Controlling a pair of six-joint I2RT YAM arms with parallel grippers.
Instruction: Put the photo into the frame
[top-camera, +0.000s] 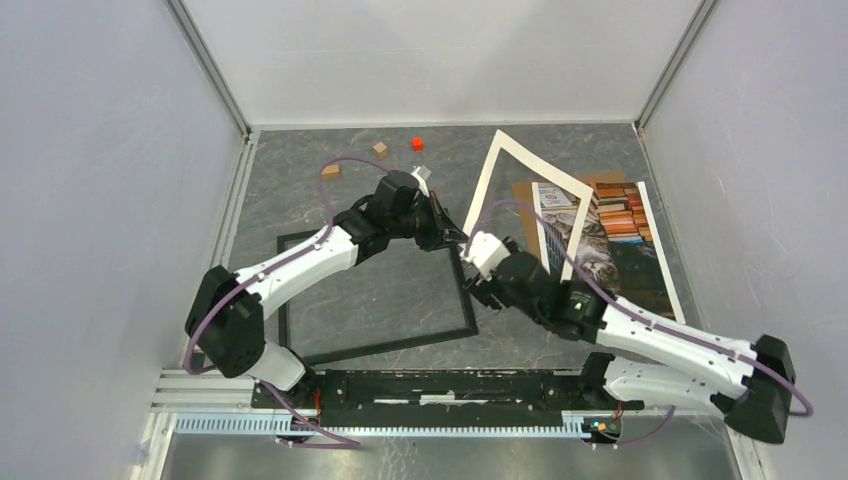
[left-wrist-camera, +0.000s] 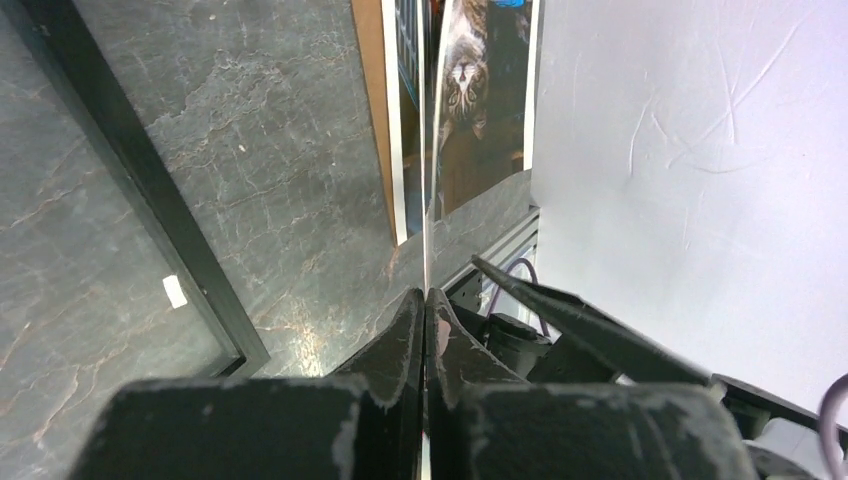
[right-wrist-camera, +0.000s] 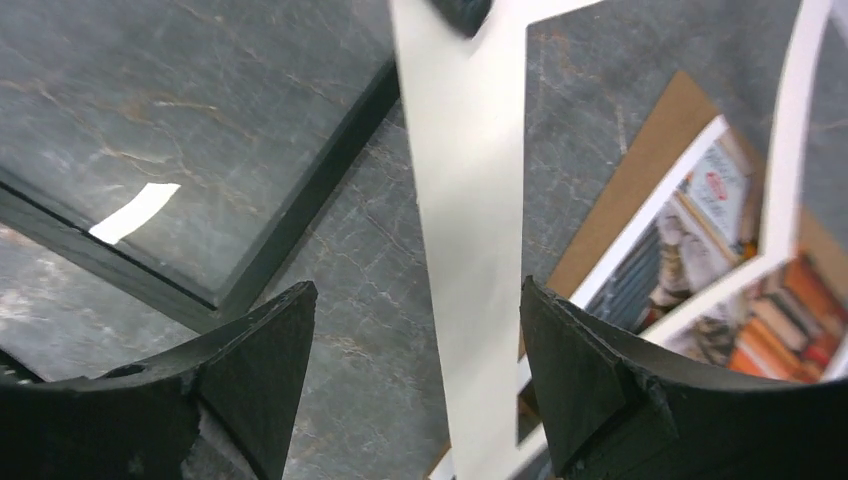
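The robot's right gripper next needs to grab the white mat's strip (right-wrist-camera: 471, 272) and take the mat over from the left gripper, so that the mat can be laid into the frame.
The black frame (top-camera: 380, 345) lies flat at the left-centre of the table. The photo (top-camera: 625, 250), a cat among books, lies at the right on a brown backing board (top-camera: 525, 190). A white mat border (top-camera: 483, 185) is tilted up over the photo. My left gripper (top-camera: 455, 238) is shut on the mat's near corner. In the left wrist view the mat (left-wrist-camera: 427, 200) shows edge-on, running out of the left gripper (left-wrist-camera: 425, 295). My right gripper (right-wrist-camera: 415, 310) stands open, with the mat strip (right-wrist-camera: 460, 250) between its fingers and the frame's edge (right-wrist-camera: 300, 200) to its left.
Two small wooden cubes (top-camera: 331, 171) (top-camera: 380, 149) and a red cube (top-camera: 417, 143) sit near the back wall. A white reflection (right-wrist-camera: 133, 212) shows in the frame's glass. Grey walls close in the left and right sides.
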